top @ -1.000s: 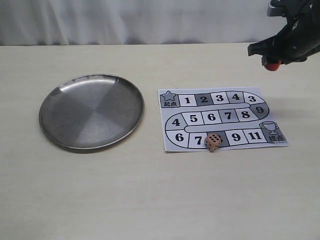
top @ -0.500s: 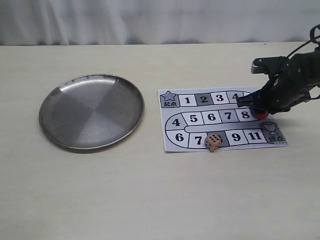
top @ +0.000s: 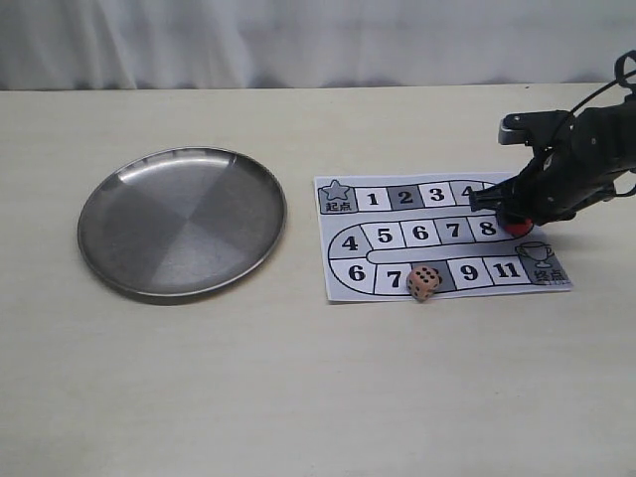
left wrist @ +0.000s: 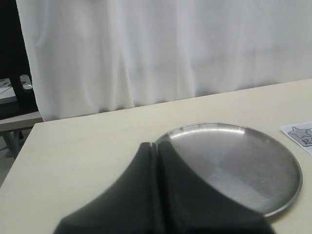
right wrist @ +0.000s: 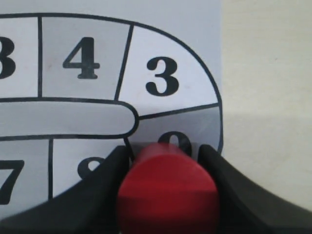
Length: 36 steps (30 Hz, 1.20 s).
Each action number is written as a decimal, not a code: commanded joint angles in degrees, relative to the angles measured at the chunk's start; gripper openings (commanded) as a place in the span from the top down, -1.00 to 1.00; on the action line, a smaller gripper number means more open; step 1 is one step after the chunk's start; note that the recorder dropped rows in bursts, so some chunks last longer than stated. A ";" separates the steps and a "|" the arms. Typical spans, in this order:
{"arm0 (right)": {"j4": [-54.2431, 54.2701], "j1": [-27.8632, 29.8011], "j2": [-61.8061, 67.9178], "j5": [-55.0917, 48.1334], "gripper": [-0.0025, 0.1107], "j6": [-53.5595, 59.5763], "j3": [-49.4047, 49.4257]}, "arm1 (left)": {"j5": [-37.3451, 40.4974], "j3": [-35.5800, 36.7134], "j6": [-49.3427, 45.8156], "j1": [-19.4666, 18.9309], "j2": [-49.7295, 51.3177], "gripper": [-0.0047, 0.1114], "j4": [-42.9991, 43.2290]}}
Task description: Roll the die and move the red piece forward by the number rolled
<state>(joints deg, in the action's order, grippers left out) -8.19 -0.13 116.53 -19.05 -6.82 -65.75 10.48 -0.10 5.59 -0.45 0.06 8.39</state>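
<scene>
My right gripper is ready to open. The red piece's lower end is down on the bend square (right wrist: 197, 127), so the red piece would stand there.
The red piece (top: 518, 223) stands between the fingers of my right gripper (top: 512, 215), low over the square marked 9 at the right bend of the paper game board (top: 397, 238). In the right wrist view the red piece (right wrist: 168, 190) fills the space between the two black fingers, and my right gripper (right wrist: 165, 152) is shut on it. The tan die (top: 424, 282) rests on the board's bottom row between squares 7 and 9, with black pips on top. My left gripper (left wrist: 155, 146) is shut and holds nothing, well short of the plate, out of the exterior view.
A round steel plate (top: 119, 199) lies on the table left of the board, and the plate (left wrist: 253, 165) also shows in the left wrist view. A white curtain hangs behind the table. The board's start star sits at its upper left, the trophy square at its lower right.
My right gripper came down from the upper right with the red piece to the 9 square. In the last half second it has barely moved. The die and plate stayed put.
</scene>
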 commanded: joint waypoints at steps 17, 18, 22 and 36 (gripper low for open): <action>-0.40 0.30 -10.60 -5.31 -0.24 0.21 -3.22 | -0.55 0.10 0.05 0.48 -0.06 0.92 -0.13; -0.40 0.30 -13.24 -5.43 -0.12 0.80 -3.22 | -0.55 0.10 0.05 0.48 -0.06 0.92 -0.13; 0.28 0.30 -24.23 -8.18 0.51 5.99 -3.22 | -0.55 0.10 0.05 0.48 -0.06 0.92 -0.13; 14.60 -0.05 -77.34 20.60 0.88 6.00 41.37 | -0.55 0.10 0.05 0.48 -0.06 0.92 -0.13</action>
<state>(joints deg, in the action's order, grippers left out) 4.74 -0.13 44.78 -1.69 -1.05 -29.96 10.48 -0.10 5.59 -0.45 0.06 8.39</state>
